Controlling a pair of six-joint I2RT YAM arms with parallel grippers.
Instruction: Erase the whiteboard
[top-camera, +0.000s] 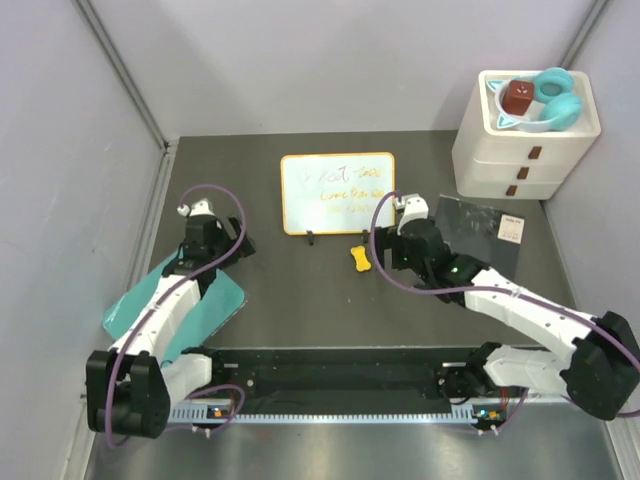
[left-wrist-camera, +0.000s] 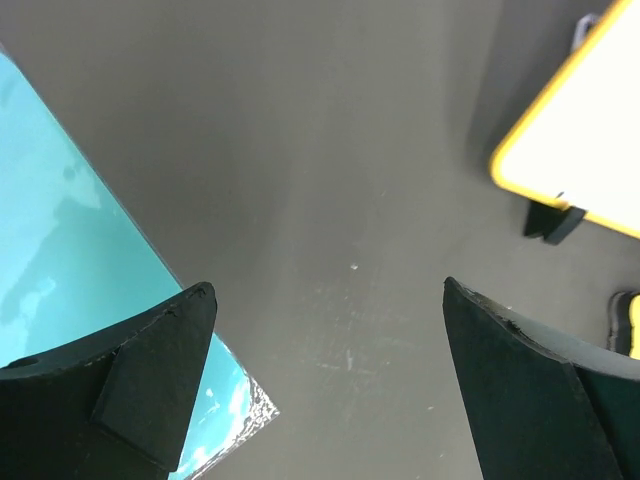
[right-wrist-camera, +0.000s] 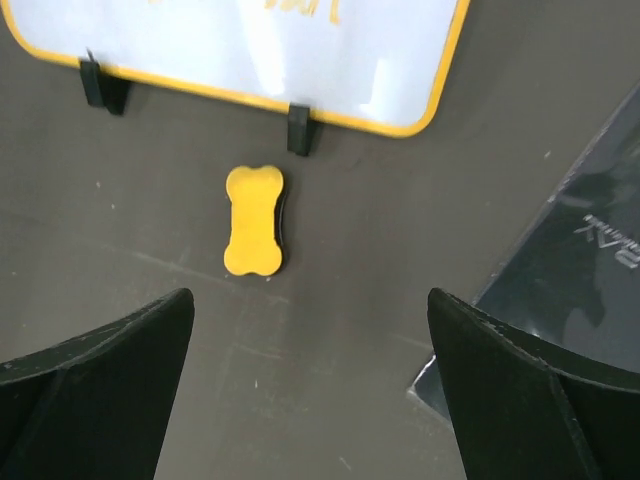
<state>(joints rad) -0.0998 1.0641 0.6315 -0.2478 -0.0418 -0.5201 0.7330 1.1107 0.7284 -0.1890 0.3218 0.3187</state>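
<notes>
The right gripper picks up the yellow bone-shaped eraser across its narrow middle (top-camera: 361, 259) next, which leaves the eraser's dark bottom free to erase the whiteboard (top-camera: 337, 193).
The whiteboard (top-camera: 337, 193), with a yellow-orange frame and orange handwriting, stands on small black feet at the back middle of the dark table. Its corner shows in the left wrist view (left-wrist-camera: 590, 130), and its lower edge in the right wrist view (right-wrist-camera: 250, 50). A yellow bone-shaped eraser (top-camera: 359, 258) lies flat just in front of the board's right foot. My right gripper (top-camera: 385, 250) is open and empty, just right of the eraser (right-wrist-camera: 253, 221); its jaws (right-wrist-camera: 310, 295) stand wide apart above bare table. My left gripper (top-camera: 228, 243) is open and empty (left-wrist-camera: 327, 290), left of the board.
A teal cutting board (top-camera: 175, 300) lies under the left arm and shows in the left wrist view (left-wrist-camera: 70, 250). A dark sheet with a white label (top-camera: 480, 230) lies right of the right gripper (right-wrist-camera: 570, 280). A white drawer unit (top-camera: 525, 150) at back right holds teal headphones (top-camera: 555, 95).
</notes>
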